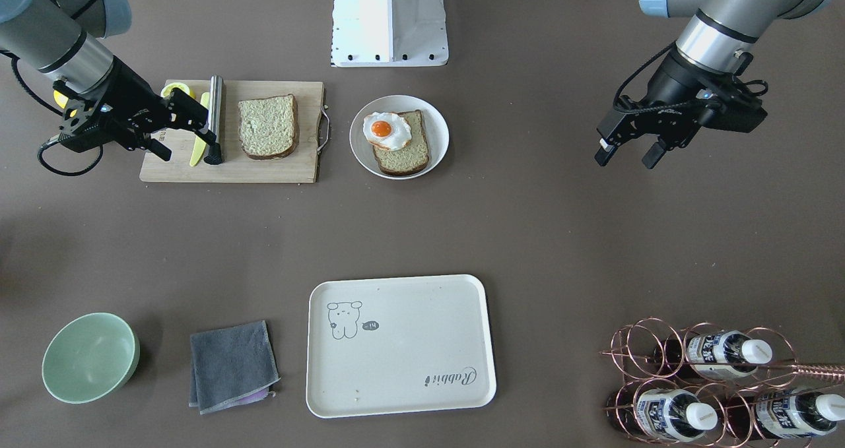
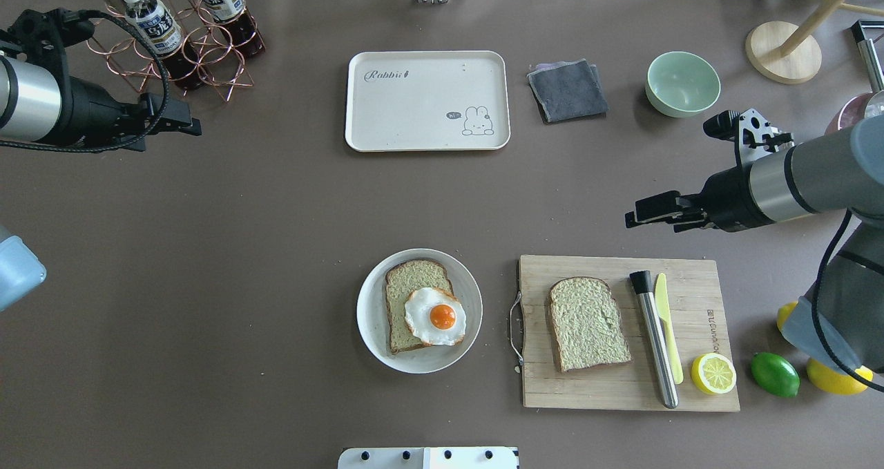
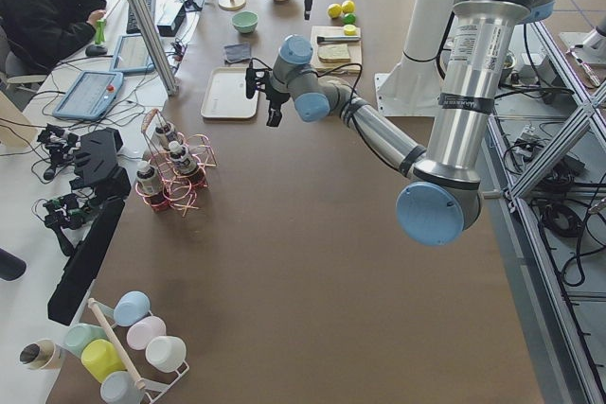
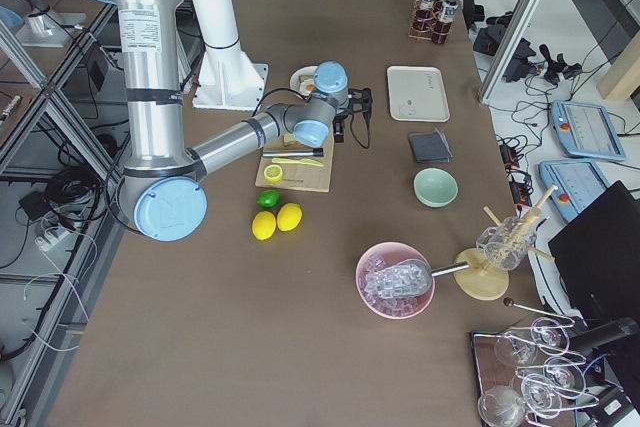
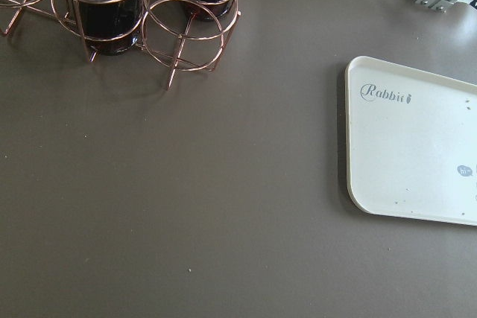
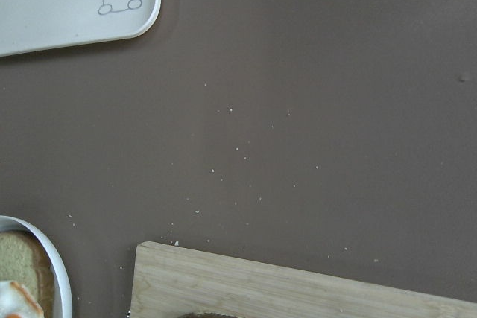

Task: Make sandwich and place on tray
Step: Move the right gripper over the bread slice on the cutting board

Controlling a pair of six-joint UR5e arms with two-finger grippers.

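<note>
The bread slice on the board should top the fried egg [image 1: 386,131] and finish the sandwich, so the robot's right gripper will next grab it by its crust edge [image 1: 295,122].
The sandwich lies in parts. One bread slice [image 1: 408,156] lies on a round white plate [image 1: 437,121], with the fried egg [image 1: 386,131] on its near half. The other slice [image 1: 267,126] lies flat on the wooden cutting board [image 1: 264,169]. In the overhead view these show as the egg [image 2: 435,316], the plate slice [image 2: 404,286] and the board slice [image 2: 588,324]. The cream tray [image 1: 422,362] [image 2: 414,110] holds nothing. My right gripper [image 1: 191,148] [image 2: 646,222] is open and empty, hovering by the board's far edge. My left gripper [image 1: 626,161] [image 2: 181,125] is open and empty, far from the food.
On the board lie a steel cylinder [image 2: 655,341], a yellow knife [image 2: 668,327] and a half lemon [image 2: 713,374]. A lime [image 2: 775,374] and lemons sit beside it. A green bowl [image 2: 682,83], a grey cloth [image 2: 568,90] and a copper bottle rack [image 2: 186,48] flank the tray.
</note>
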